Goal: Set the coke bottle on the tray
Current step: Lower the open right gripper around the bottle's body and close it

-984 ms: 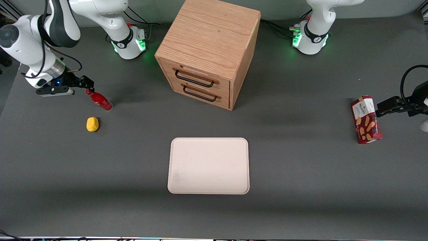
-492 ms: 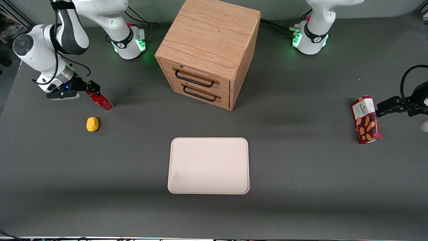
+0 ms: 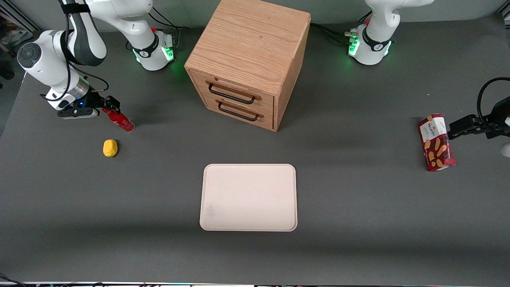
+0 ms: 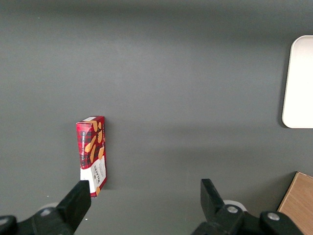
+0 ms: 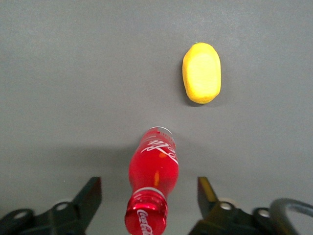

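Next, my gripper grabs the coke bottle by its end with the cap. That leaves the bottle's base free to meet the tray.
The coke bottle, small and all red with white lettering, stands on the table toward the working arm's end, far from the tray. In the right wrist view the coke bottle shows cap-first. My right gripper is down over the bottle's top. In the right wrist view the gripper is open, with one black finger on each side of the cap and neck and a gap to each. The pale cream-pink tray lies flat near the table's front middle, with nothing on it.
A yellow lump lies beside the bottle, nearer the front camera; it also shows in the right wrist view. A wooden two-drawer cabinet stands at the table's middle back. A red biscuit box lies toward the parked arm's end.
My right gripper has moved toward the bottle and down, so the cap that showed below the fingers now sits between them. The bottle has not moved.
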Robot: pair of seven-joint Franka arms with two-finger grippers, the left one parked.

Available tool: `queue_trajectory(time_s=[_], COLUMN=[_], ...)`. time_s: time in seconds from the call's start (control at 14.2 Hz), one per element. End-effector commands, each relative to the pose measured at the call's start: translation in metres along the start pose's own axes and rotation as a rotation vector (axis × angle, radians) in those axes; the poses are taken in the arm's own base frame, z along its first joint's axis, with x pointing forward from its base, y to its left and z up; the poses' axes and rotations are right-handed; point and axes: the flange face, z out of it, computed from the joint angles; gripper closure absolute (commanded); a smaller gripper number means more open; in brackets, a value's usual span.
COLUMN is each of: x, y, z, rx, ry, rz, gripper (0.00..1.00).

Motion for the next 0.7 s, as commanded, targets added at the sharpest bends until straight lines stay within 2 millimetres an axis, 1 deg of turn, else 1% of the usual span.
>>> queue_trajectory(time_s=[0.0,0.07,0.14,0.21,0.49,0.56,0.63], x=[-0.0022,-0.0025,-0.0027,-0.0027,-0.0017,-0.0001,0.0044], y=[0.0028,0.0028,0.0029,0.0029,0.0027,0.0028,0.0038], z=[0.0004,0.0005,-0.0001,-0.0001,-0.0007,-0.0026,-0.0091], rx=[-0.007,-0.007,-0.006,-0.006,-0.008,-0.010,-0.013], ry=[0.001,-0.005,-0.008,-0.008,-0.008,-0.004,-0.003], rz=[-0.026,-0.024,-0.024,-0.024,-0.028,-0.027,-0.028], gripper=[0.69,0.83,0.94,1.00,1.00,1.00,1.00])
